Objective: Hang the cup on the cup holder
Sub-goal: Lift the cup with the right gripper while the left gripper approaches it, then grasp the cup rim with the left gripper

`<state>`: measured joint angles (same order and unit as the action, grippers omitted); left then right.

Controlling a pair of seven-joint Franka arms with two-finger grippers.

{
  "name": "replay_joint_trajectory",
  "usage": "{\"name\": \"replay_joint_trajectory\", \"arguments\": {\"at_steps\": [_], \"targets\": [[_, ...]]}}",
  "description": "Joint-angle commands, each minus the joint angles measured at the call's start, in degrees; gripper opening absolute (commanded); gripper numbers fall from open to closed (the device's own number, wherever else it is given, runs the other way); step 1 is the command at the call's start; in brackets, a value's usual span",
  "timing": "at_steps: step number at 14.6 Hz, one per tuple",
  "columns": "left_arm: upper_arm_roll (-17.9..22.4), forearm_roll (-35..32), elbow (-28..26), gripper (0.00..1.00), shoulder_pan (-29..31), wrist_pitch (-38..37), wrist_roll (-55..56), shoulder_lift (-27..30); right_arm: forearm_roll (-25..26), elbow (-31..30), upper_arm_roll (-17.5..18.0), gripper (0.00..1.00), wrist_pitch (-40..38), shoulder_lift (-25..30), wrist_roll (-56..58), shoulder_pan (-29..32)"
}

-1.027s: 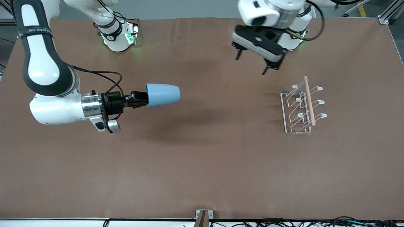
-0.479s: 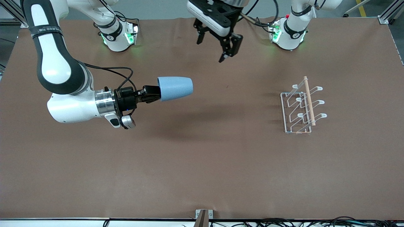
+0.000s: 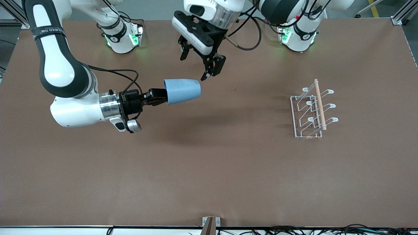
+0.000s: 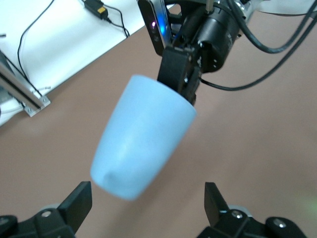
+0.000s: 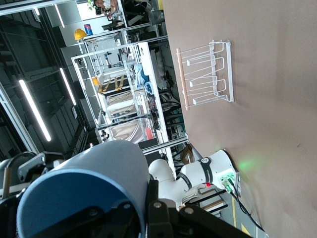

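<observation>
The light blue cup's rim needs to stay free to slip onto the holder. My left gripper will hold the cup by its base end (image 3: 195,89).
The light blue cup (image 3: 182,91) is held on its side above the brown table, base toward the left arm's end. My right gripper (image 3: 161,96) is shut on its rim, one finger inside and one outside, as the right wrist view shows (image 5: 144,214) with the cup (image 5: 84,191) close up. My left gripper (image 3: 193,68) is open and empty just above the cup's base end. In the left wrist view its fingers (image 4: 79,202) stand wide on either side of the cup (image 4: 143,134). The white wire cup holder (image 3: 312,111) stands apart at the left arm's end, with nothing on its prongs, and shows in the right wrist view (image 5: 205,74).
Both arm bases (image 3: 121,36) (image 3: 298,32) stand along the table's edge farthest from the front camera. A small metal bracket (image 3: 210,223) and cables sit at the edge nearest that camera. Bare brown table lies between cup and holder.
My left gripper has swung from the table's left-arm side toward the right arm's end and down to just above the cup. The right gripper carried the cup slightly toward the left arm's end, then held.
</observation>
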<state>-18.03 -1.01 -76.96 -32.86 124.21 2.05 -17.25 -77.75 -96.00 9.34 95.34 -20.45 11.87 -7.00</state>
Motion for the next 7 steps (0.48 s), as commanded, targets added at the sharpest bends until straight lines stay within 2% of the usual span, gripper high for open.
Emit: {"name": "replay_joint_trajectory", "arguments": {"at_steps": [1, 7], "targets": [[0.28, -1.62, 6.63, 1.0, -0.63, 0.06, -4.76, -5.15, -1.8, -0.68, -0.2, 0.01, -0.07, 0.41, -0.53, -0.3], [0.1, -1.62, 6.47, 1.0, -0.63, 2.35, -12.33, -8.32, -1.88, -0.68, -0.2, 0.01, -0.07, 0.41, -0.45, -0.3]]}}
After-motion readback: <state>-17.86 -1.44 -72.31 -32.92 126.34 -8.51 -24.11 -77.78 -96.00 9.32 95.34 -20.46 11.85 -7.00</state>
